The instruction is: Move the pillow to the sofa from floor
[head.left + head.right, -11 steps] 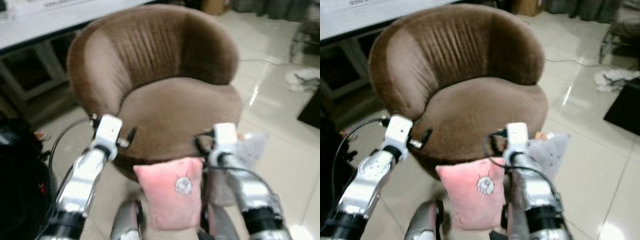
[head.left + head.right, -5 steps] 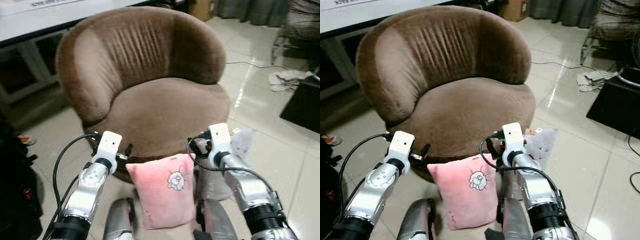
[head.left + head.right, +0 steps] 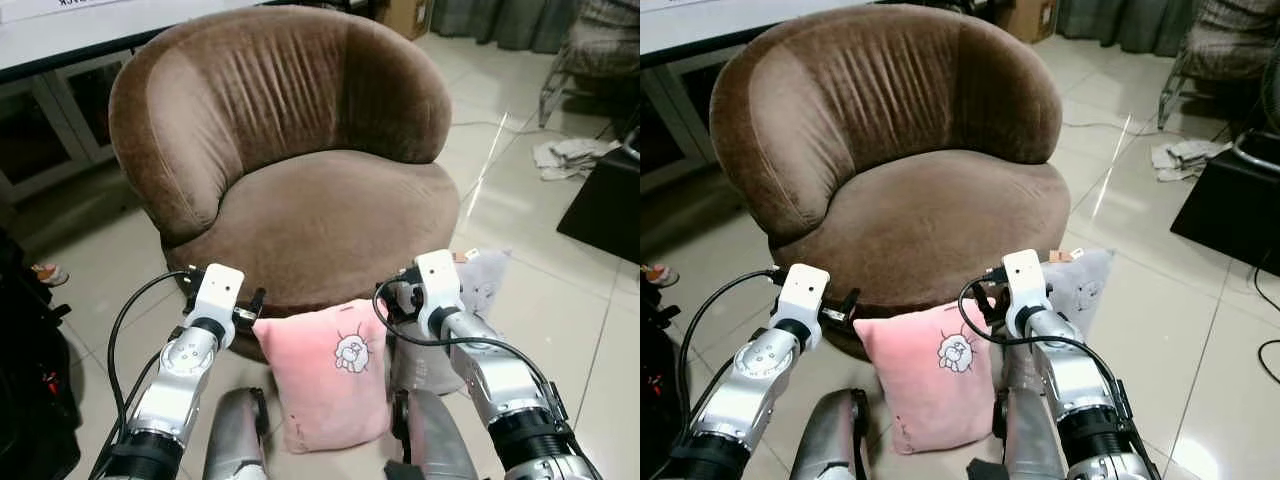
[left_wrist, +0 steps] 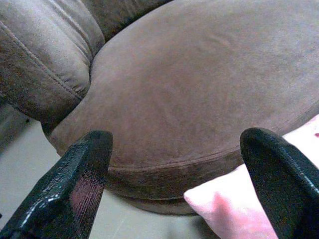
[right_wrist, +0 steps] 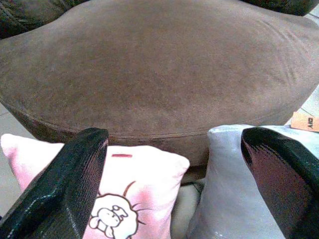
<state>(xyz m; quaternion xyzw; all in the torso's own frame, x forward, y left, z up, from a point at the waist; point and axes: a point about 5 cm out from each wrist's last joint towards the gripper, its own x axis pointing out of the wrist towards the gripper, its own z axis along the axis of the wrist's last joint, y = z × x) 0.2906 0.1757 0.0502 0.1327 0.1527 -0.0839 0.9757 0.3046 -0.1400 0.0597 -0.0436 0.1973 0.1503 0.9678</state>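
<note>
The pink pillow is wide and bulging across its middle [image 3: 330, 385], so my left gripper should next pinch it by its tapered top corner [image 3: 265, 330], away from the cartoon print.
A pink pillow [image 3: 328, 372] with a small cartoon print stands upright between my two arms, just in front of the brown round sofa [image 3: 330, 215]. Its lower edge is in view and rests on the floor. In the left wrist view my left gripper [image 4: 177, 139] is open and aimed at the sofa seat [image 4: 199, 84], with a pillow corner [image 4: 234, 204] by one finger. My right gripper [image 5: 177, 135] is open too, one finger over the pink pillow [image 5: 124, 179] and the other over a grey pillow [image 5: 224, 179].
The grey pillow [image 3: 482, 285] leans at the sofa's base on my right. A black bag [image 3: 30, 380] stands at the left and a black box [image 3: 605, 200] at the right. Crumpled cloth [image 3: 570, 155] and a cable lie on the tiled floor beyond.
The view has shifted and sharpened as the camera moved. My left gripper has come down closer to the pink pillow's top left corner, with the pillow's top slightly higher against the sofa front.
</note>
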